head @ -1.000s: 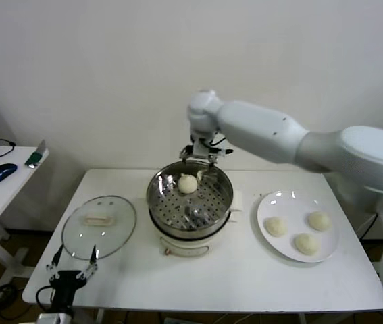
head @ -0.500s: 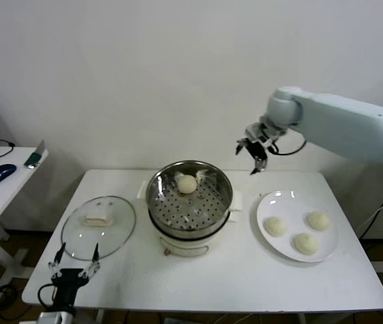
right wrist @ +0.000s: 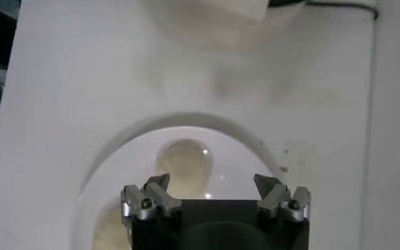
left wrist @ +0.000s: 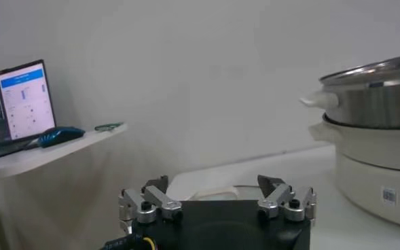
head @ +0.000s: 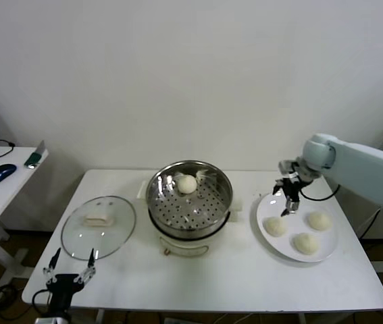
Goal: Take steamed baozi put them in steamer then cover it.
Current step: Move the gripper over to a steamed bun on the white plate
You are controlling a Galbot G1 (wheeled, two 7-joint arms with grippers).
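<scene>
The right gripper grabs the baozi by its rounded sides next, to set the baozi on the steamer's perforated tray [head: 194, 206].
The steamer [head: 190, 202] stands mid-table with one baozi [head: 188, 183] on its perforated tray toward the back. Three more baozi [head: 275, 226] [head: 318, 221] [head: 305, 243] lie on the white plate [head: 329, 237] at the right. My right gripper [head: 287, 206] hangs open and empty just above the plate's left-hand bun; in the right wrist view that bun [right wrist: 183, 159] lies a little ahead of the open gripper [right wrist: 213, 182]. The cover [head: 98, 226] lies flat left of the steamer. My left gripper [head: 71, 256] is parked open at the table's front-left edge, also seen as the gripper [left wrist: 213, 185].
A side desk at the far left holds a laptop [left wrist: 16, 102] and a blue mouse [head: 2, 173]. The steamer's side [left wrist: 376, 102] rises to the right of the left gripper. Bare tabletop lies in front of the steamer and plate.
My right arm swung from over the steamer's back rim rightward and came down over the plate. The baozi stays in the steamer. The left arm is almost still.
</scene>
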